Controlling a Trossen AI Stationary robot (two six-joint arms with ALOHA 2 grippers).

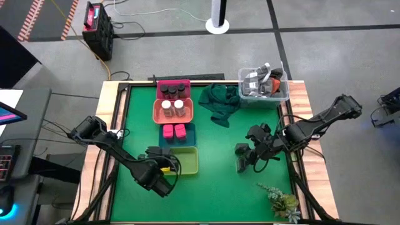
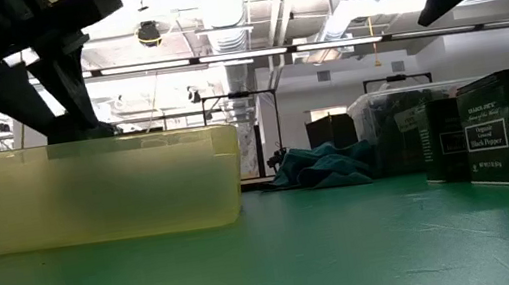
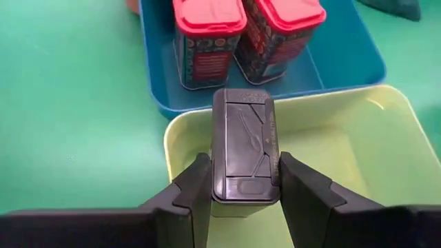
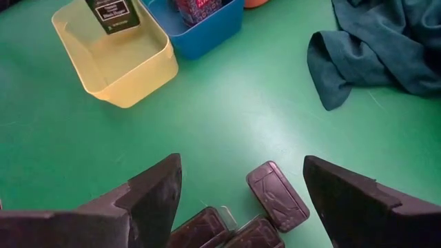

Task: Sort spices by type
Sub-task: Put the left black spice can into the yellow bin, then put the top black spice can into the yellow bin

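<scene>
The dark grey box [image 3: 244, 148] sits low inside the yellow tray's rim and would remain in the tray, so it is time to open my left gripper.
My left gripper [image 3: 242, 187] [image 1: 164, 170] is shut on a dark grey box [image 3: 244, 141] at the yellow tray [image 3: 358, 148] [image 1: 185, 160], near its corner closest to the left arm. The box also shows in the right wrist view [image 4: 110, 12]. My right gripper [image 4: 241, 196] [image 1: 255, 152] hangs open above three more dark grey boxes [image 4: 277, 195] [image 2: 505, 125] standing upright on the green mat. Two pink-red packets [image 3: 207, 34] stand in the blue tray [image 1: 177, 132]. White-capped jars [image 1: 173, 107] sit in the orange tray and dark jars [image 1: 174, 89] in the pink-red tray. My left gripper pinches the dark grey box at its top, just below the lid [image 3: 241, 180], one finger [image 3: 195, 189] on each wide side. The box stands upright between them over the yellow tray's inside. Whether its base rests on the tray floor I cannot tell.
The four trays stand in a row from the far edge toward the near edge, left of centre. A dark green cloth [image 1: 219, 103] lies bunched at the far middle, a clear bin [image 1: 264, 85] of odds sits at the far right corner, and a plant sprig [image 1: 281, 200] lies near right.
</scene>
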